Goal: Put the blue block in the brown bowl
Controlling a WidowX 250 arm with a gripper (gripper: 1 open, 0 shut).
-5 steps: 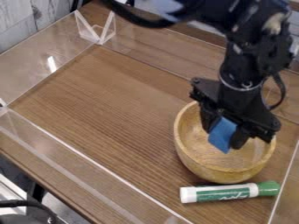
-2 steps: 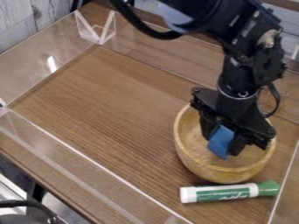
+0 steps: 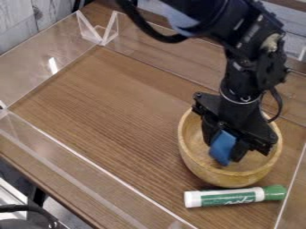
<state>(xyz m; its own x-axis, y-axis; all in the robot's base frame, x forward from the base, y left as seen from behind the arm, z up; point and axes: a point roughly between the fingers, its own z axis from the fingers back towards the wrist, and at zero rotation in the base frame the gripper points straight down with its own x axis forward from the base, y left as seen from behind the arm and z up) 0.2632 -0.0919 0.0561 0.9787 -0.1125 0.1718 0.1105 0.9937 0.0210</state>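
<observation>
The blue block (image 3: 224,146) sits low inside the brown bowl's rim, so the gripper needs to open.
The brown bowl (image 3: 199,156), round and light wood, stands on the table at the lower right. My gripper (image 3: 227,149) points straight down into the bowl from the black arm above it. Between its black fingers sits the blue block (image 3: 224,146), a small bright-blue brick, and the gripper is shut on it. The block hangs inside the bowl's rim, low over the bowl's floor; whether it touches the floor I cannot tell. The fingers hide part of the block.
A green-and-white marker (image 3: 235,195) lies on the table just in front of the bowl. Clear plastic walls (image 3: 48,64) border the wooden tabletop (image 3: 107,107) on the left and back. A small clear stand (image 3: 98,27) sits at the back left.
The gripper has sunk a little deeper into the bowl with the blue block still held. Nothing else has moved.
</observation>
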